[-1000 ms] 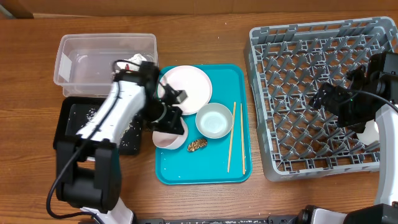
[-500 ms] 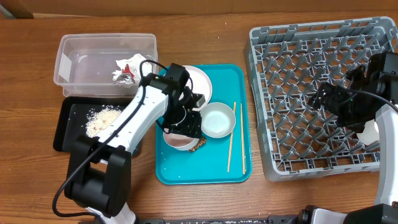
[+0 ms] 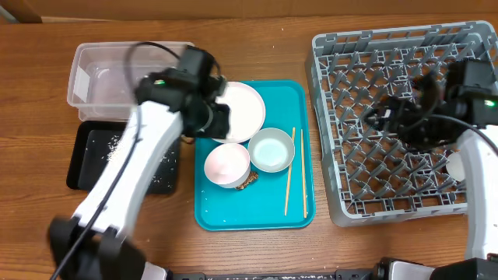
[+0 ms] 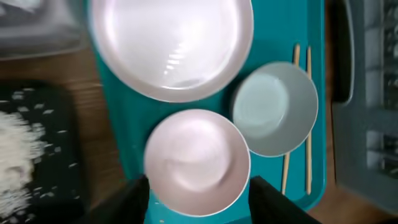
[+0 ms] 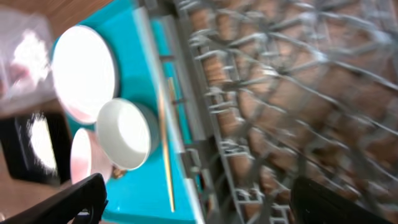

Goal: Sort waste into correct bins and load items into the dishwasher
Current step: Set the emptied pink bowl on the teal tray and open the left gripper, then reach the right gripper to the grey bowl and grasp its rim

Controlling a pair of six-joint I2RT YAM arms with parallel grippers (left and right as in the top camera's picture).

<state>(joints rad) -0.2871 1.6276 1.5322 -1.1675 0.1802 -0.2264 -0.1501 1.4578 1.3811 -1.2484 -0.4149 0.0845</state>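
Observation:
I will grab the pale bluish bowl's rim with my right gripper next, so the bowl's body stays free to load into the rack.
My left gripper hangs open above the teal tray, and a pink bowl stands upright on the tray below its spread fingers. Beside that bowl sit a pale bluish bowl, a round white plate and a pair of chopsticks. A brown scrap lies by the pink bowl. Rice is in the black tray. My right gripper is open and empty over the grey rack.
The clear tub stands behind the black tray, with my left arm crossing over both. A small white cup sits at the rack's right side. The teal tray lies between the bins and the rack.
My left gripper has opened, left the pink bowl on the teal tray and lifted back toward the plate. The right gripper has shifted left over the rack.

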